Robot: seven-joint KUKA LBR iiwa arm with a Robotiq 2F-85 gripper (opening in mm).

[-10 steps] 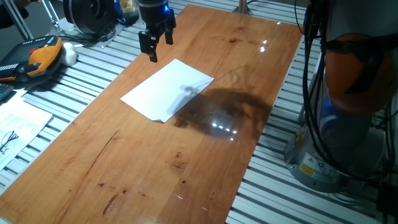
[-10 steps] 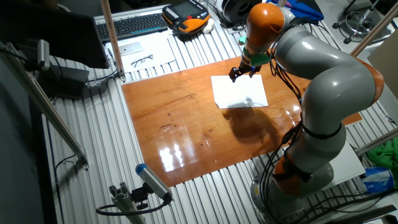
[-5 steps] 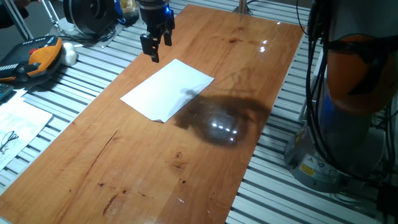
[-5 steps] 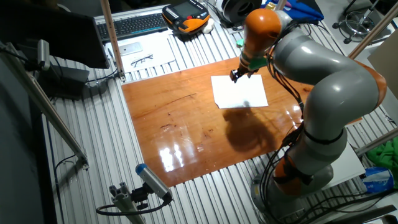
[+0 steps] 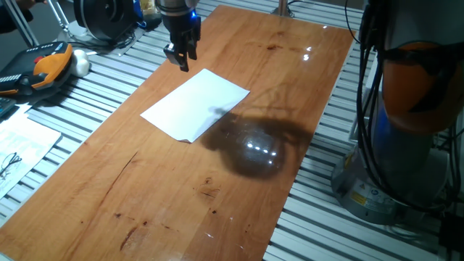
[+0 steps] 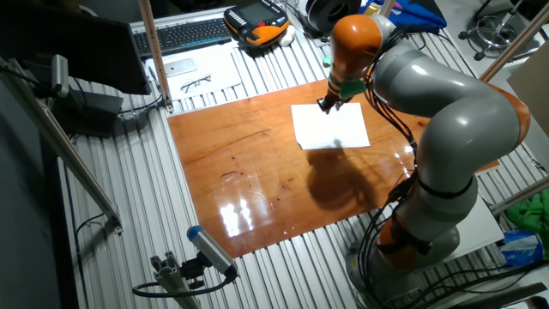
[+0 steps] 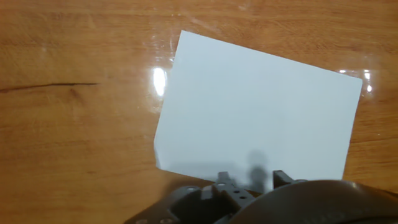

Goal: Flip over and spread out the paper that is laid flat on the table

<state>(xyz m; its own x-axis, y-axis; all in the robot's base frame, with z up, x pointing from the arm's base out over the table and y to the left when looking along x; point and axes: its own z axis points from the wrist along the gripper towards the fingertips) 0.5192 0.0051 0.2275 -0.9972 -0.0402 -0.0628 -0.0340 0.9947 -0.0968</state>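
Observation:
I need to grab the edge of the paper (image 5: 194, 105) near a corner (image 5: 197, 75) next, to flip the paper over and spread it out.
The sheet (image 5: 196, 105) lies flat on the reddish-brown table (image 5: 217, 188) with a blank white face up. It also shows in the other fixed view, sheet (image 6: 330, 126) on the table (image 6: 240, 163), and fills much of the hand view, sheet (image 7: 261, 118) on the table (image 7: 74, 137). My gripper (image 5: 180, 61) hangs well above the table, over the sheet. In the hand view the gripper (image 7: 252, 178) shows two fingertips apart, open, with nothing between them, over the sheet's near edge. The other fixed view puts the gripper (image 6: 324, 105) at about the middle of the sheet's far edge.
A second printed sheet with glasses (image 5: 18, 148) lies on the grey slatted surface left of the table, seen too as sheet (image 6: 197, 81). An orange and black pendant (image 5: 47, 65) and a keyboard (image 6: 180, 34) sit nearby. The arm's base (image 5: 406, 109) stands to the right.
The gripper has turned about its wrist, staying near the middle of the sheet's far edge. The sheet has not moved.

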